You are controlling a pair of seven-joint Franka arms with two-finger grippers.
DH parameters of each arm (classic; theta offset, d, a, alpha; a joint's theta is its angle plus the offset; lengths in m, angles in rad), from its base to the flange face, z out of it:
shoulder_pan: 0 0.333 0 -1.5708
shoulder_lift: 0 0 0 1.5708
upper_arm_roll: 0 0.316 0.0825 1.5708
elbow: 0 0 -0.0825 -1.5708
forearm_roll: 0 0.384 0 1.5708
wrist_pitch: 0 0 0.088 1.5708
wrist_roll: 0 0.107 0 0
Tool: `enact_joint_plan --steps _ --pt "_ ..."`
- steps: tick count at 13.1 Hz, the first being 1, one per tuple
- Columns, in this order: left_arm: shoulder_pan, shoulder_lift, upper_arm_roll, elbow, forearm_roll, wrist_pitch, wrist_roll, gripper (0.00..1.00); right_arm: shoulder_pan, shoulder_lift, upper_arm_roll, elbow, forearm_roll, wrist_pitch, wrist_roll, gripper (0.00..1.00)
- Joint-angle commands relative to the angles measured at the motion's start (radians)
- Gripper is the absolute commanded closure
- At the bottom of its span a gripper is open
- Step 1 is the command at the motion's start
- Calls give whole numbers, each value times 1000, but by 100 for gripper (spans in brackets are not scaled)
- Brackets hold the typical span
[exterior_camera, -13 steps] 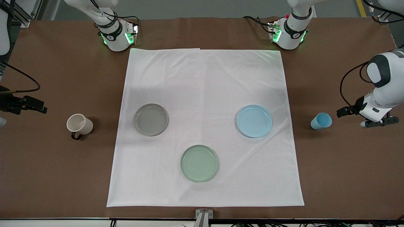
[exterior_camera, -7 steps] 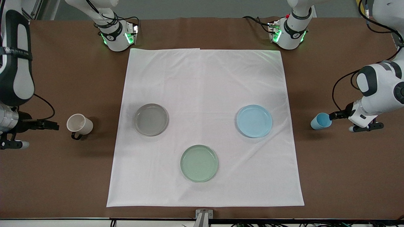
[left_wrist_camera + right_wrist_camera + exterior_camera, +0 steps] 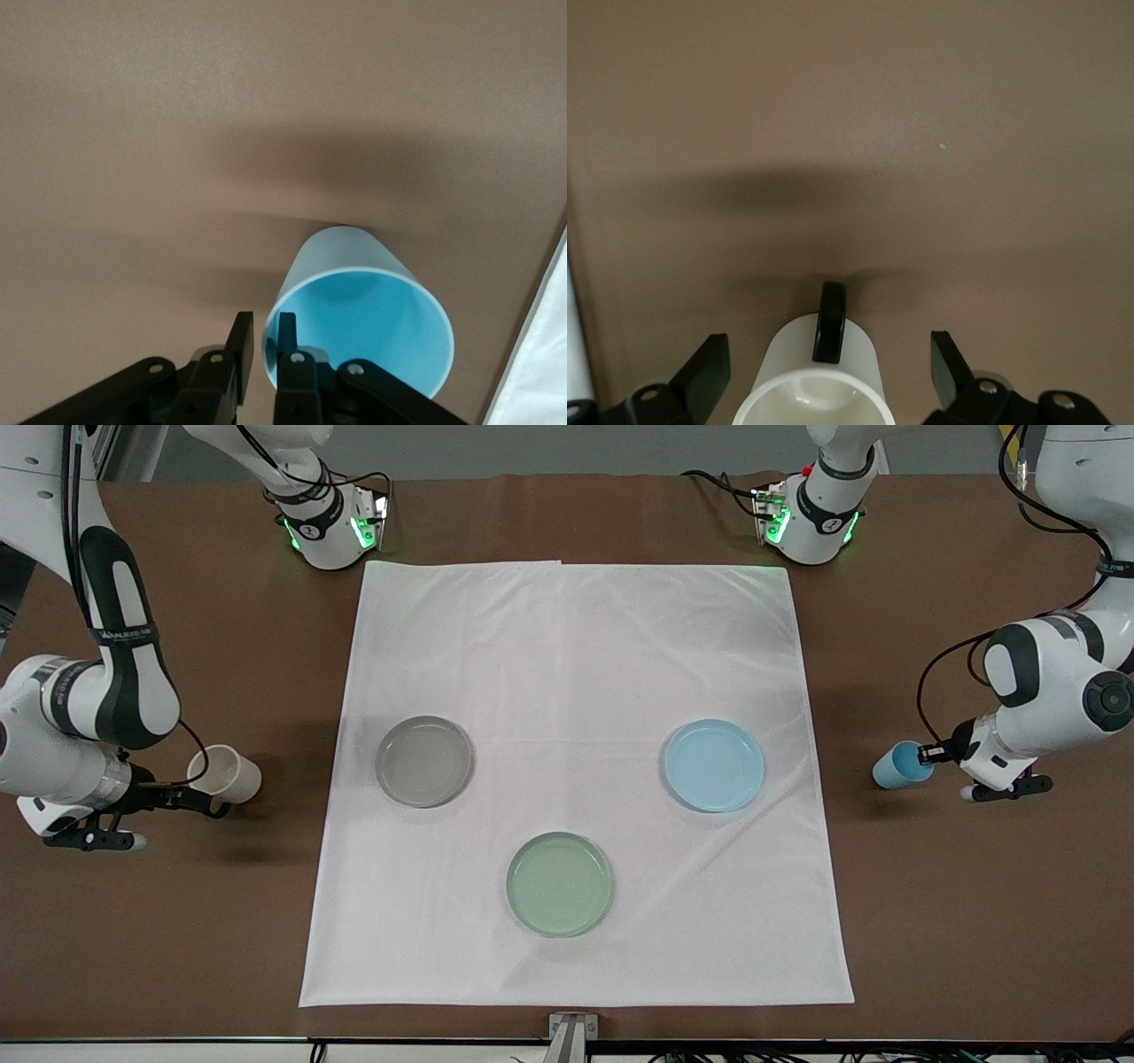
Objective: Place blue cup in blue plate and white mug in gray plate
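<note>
The right gripper grabs the white mug's black handle (image 3: pixel 830 322) next, to place the mug in the gray plate.
The blue cup (image 3: pixel 895 769) stands on bare brown table at the left arm's end, beside the blue plate (image 3: pixel 714 765). My left gripper (image 3: pixel 928 755) is shut on the cup's rim. In the left wrist view the blue cup (image 3: pixel 363 301) has one finger of the left gripper (image 3: pixel 264 332) inside its mouth and the other outside. The white mug (image 3: pixel 232 772) stands at the right arm's end, beside the gray plate (image 3: pixel 423 762). My right gripper (image 3: pixel 197 797) is open around it. In the right wrist view the white mug (image 3: pixel 788 367) sits between the spread fingers of the right gripper (image 3: pixel 828 367), black handle away from the wrist.
A pale green plate (image 3: pixel 559 884) lies on the white cloth (image 3: pixel 576 646), nearer the front camera than the other two plates. All three plates hold nothing. The arm bases (image 3: pixel 328 522) stand along the table's edge farthest from the camera.
Both arms came in from the table's ends. The left gripper reached the blue cup and closed on its rim. The right gripper moved down around the white mug and stayed open.
</note>
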Motion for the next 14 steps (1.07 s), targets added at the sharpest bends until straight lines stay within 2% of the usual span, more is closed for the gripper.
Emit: enact_joint_plan --steps 1,5,9,12,14 --pt "-2 -2 -10 3 -16 7 -3 98 -22 12 16 -54 -2 70 9 0" --pt "1 -21 -37 5 -19 -5 -3 100 -23 42 17 -54 3 92 9 3" --pt "0 -94 -118 14 -24 -102 -108 100 -28 67 19 -50 6 118 11 25" --pt "0 -103 -187 15 -24 -119 -223 100 -23 76 19 -45 53 120 9 39" --pt "-2 -102 -237 20 -22 -119 -312 100 -23 84 19 -42 54 121 9 46"
